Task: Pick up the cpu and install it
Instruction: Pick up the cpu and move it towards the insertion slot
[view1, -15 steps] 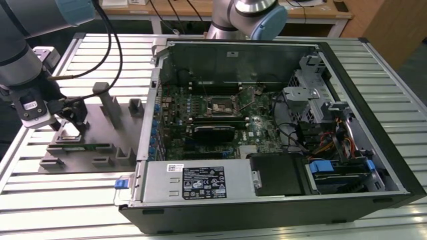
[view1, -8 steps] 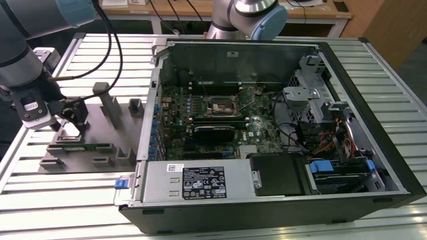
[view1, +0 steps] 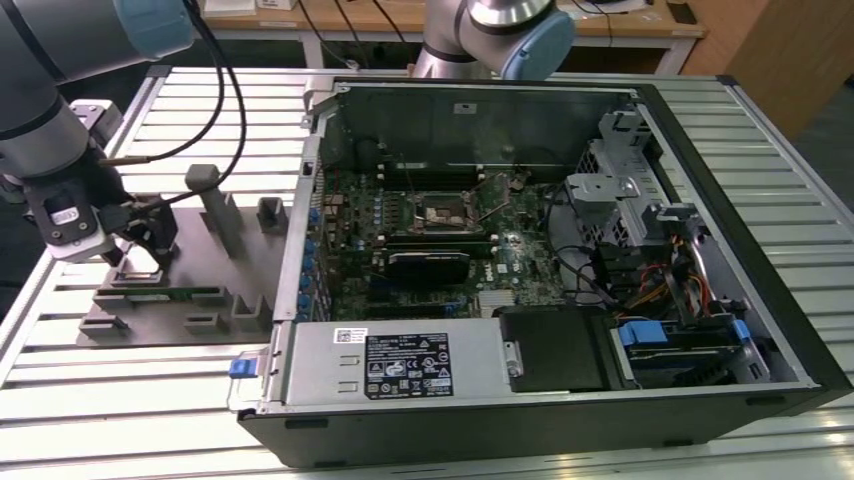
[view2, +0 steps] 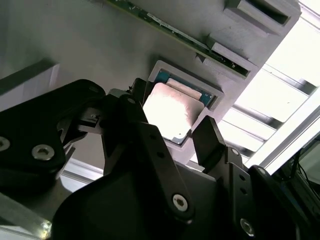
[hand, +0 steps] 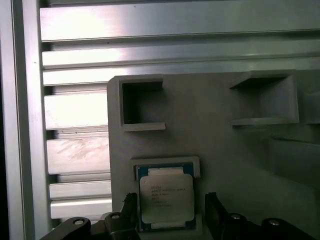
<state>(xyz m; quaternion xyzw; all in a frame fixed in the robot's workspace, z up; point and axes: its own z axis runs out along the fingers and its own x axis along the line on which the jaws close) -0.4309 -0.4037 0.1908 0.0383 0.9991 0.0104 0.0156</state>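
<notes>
My gripper should next hold the cpu (hand: 166, 200) by its exposed side edges, because the sides of the grey holder fit closely around the cpu's ends. Then the cpu can be installed.
The cpu (hand: 166, 200) is a flat square chip with a pale silver top and a thin green rim. It lies in a shallow square recess of the grey fixture plate (hand: 220, 150). In both wrist views my gripper (hand: 171, 212) is open, with one black finger on each side of the cpu (view2: 172, 112) and small gaps showing between them. In the exterior view the gripper (view1: 134, 250) hangs low over the grey fixture plate (view1: 174, 305) at the exterior view's left, beside the open computer case. The empty cpu socket (view1: 447, 213) sits mid-motherboard.
Grey upright blocks (view1: 214, 205) stand on the fixture plate close to the gripper. A green memory stick (view1: 167, 294) lies in a slot on the plate. The case wall (view1: 296, 250) rises between plate and motherboard. A black finned block (view1: 424, 265) sits below the socket.
</notes>
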